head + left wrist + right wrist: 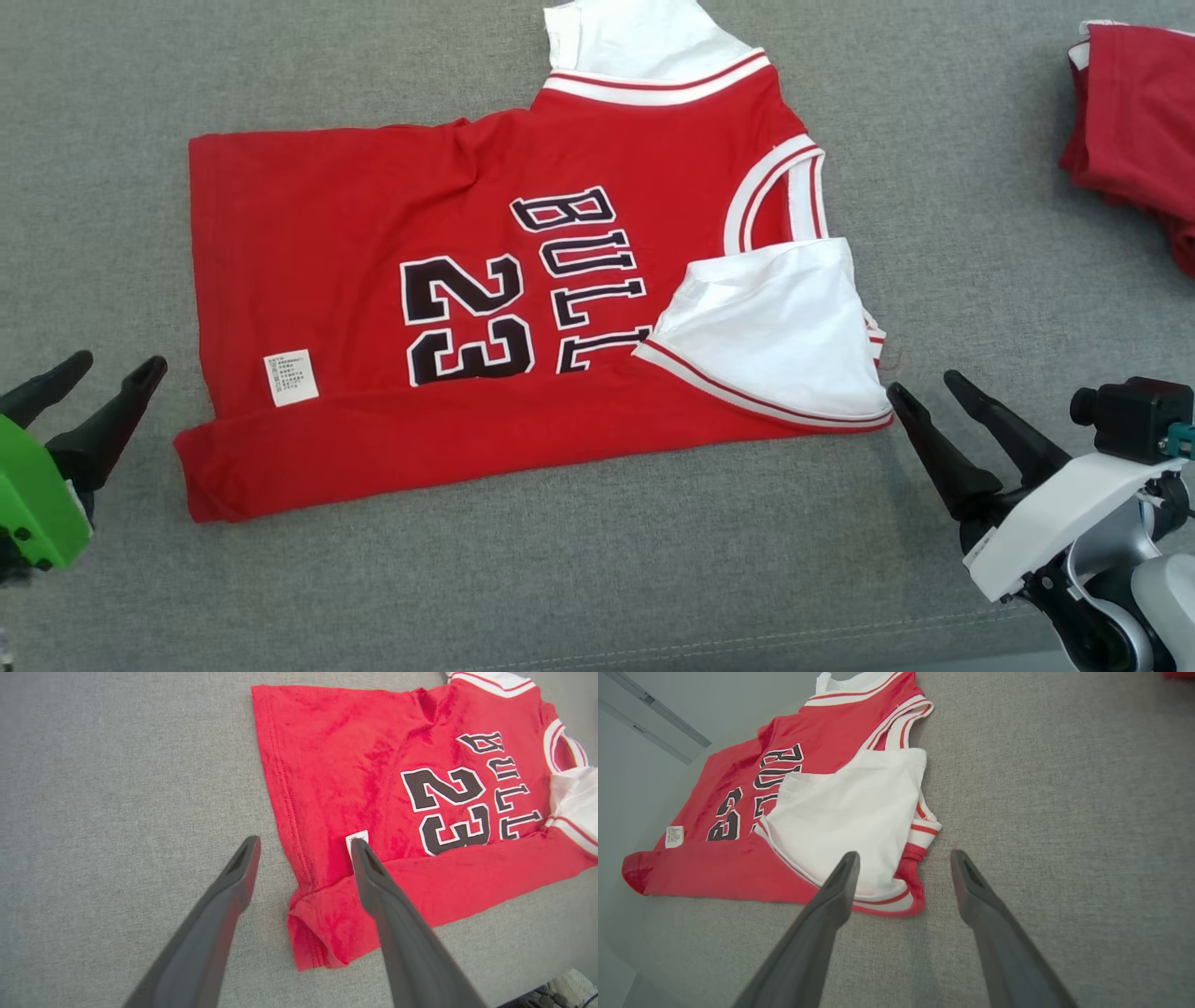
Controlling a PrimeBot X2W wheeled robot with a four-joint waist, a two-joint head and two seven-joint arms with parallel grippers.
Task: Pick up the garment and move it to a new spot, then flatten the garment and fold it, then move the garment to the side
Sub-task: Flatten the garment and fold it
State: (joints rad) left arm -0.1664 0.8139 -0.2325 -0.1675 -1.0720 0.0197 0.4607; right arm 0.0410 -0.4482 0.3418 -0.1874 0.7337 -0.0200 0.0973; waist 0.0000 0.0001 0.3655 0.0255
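Next, my left gripper takes hold of the jersey by its doubled hem corner (209, 499) (318, 951), because the folded-over layers stand up there while the jersey's body lies flat.
The garment (373, 243) is a red basketball jersey with white sleeves and a black "23" and "BULLS" print, spread on the grey fabric surface with its near long edge folded up over itself. A white label (290, 377) lies near its lower left corner. One white sleeve (775, 327) is folded over the red body. My left gripper (119, 362) hovers open just left of the garment (355, 788), holding nothing. Beside the folded sleeve (850, 812), at the garment's right end, my right gripper (926, 383) stands open and empty.
A second red garment (1134, 121) lies at the far right edge of the grey surface (597, 579). The surface's front edge runs close below the grippers. A pale wall with a rail (649, 723) stands beyond the surface's left end.
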